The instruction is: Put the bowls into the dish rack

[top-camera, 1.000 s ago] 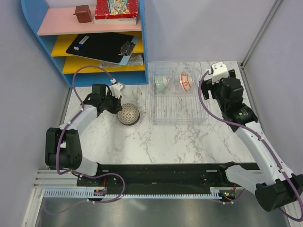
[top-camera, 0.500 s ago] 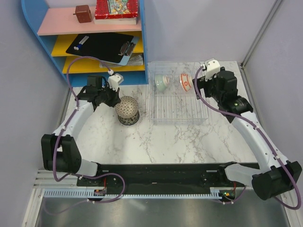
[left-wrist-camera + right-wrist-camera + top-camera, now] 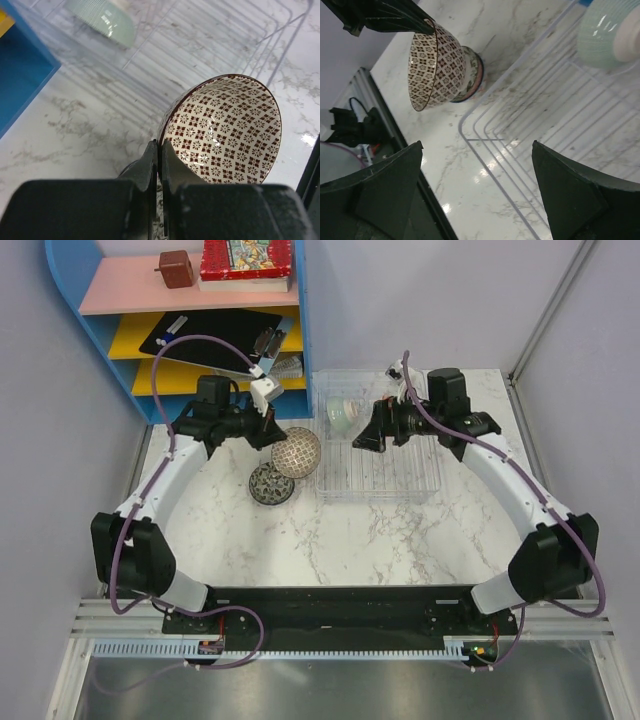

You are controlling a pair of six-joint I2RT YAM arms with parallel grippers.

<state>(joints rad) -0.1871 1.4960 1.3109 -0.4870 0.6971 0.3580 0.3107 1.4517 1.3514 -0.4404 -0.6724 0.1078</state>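
I need to load the mesh-patterned bowl (image 3: 298, 452) on edge into the rack, so my right gripper should grab it next across its rim and base, away from my left gripper.
My left gripper (image 3: 277, 433) is shut on the rim of a brown-and-white mesh-patterned bowl (image 3: 298, 452), which it holds tilted in the air just left of the clear dish rack (image 3: 425, 485). In the left wrist view the fingers pinch that bowl (image 3: 225, 130) at its left rim. A second patterned bowl (image 3: 268, 484) sits on the marble below it. A pale green bowl (image 3: 342, 416) stands on edge in the rack's back left slot. My right gripper (image 3: 364, 437) hangs open over the rack's middle, empty (image 3: 476, 146). It hides the rack's back middle.
The blue shelf unit (image 3: 70, 330) stands at the back left and holds a black clipboard (image 3: 215, 338), a brown box (image 3: 177, 269) and a book (image 3: 247, 262). Grey walls close in both sides. The black arm base rail (image 3: 340, 610) runs along the near edge.
The left gripper has lifted the mesh bowl off the bowl beneath it and carried it right toward the rack. The right arm has swung left over the rack, covering the white-and-red bowl.
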